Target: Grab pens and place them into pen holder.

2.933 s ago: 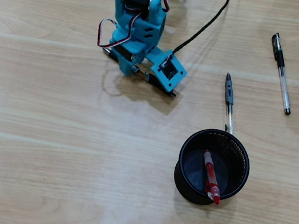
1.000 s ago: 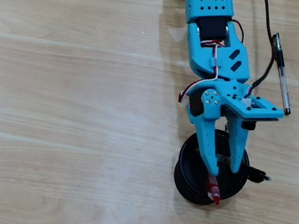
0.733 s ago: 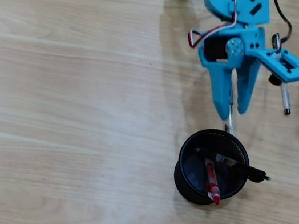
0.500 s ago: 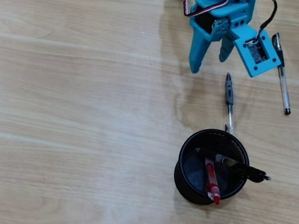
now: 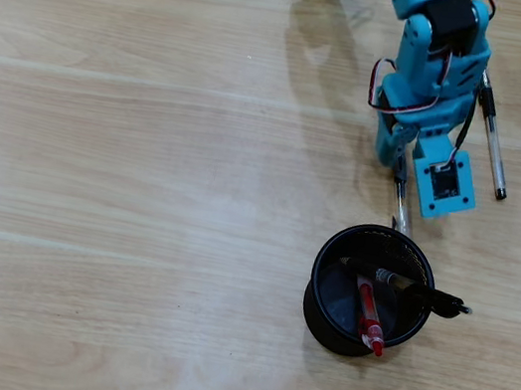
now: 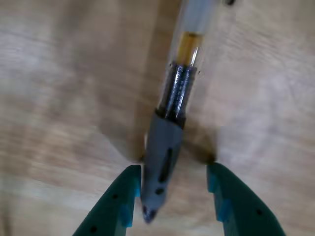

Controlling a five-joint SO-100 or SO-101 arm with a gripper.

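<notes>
The clear pen should go into the black mesh pen holder, so my gripper needs to grab it by its grey sleeve next.
In the overhead view the black mesh pen holder [image 5: 317, 316] stands at lower right. A red pen [image 5: 367, 313] and a black pen [image 5: 422, 292] lie inside it, the black one poking over the right rim. A clear pen with a grey sleeve [image 5: 401, 212] lies just above the holder. My gripper [image 5: 398, 162] is down over that pen's upper end. In the wrist view my gripper [image 6: 172, 169] is open, its teal fingers [image 6: 123, 201] on either side of the grey-sleeved pen [image 6: 162, 157]. Another clear pen [image 5: 492, 148] lies to the right, partly under the arm.
The teal arm [image 5: 436, 44] comes down from the top edge, with its wrist camera block [image 5: 443, 183] beside the gripper. The wood-grain table [image 5: 122, 181] stretches to the left and along the bottom.
The gripper has left the pen holder with the black pen now lying in it, swung up and back, and come down over the grey-sleeved pen.
</notes>
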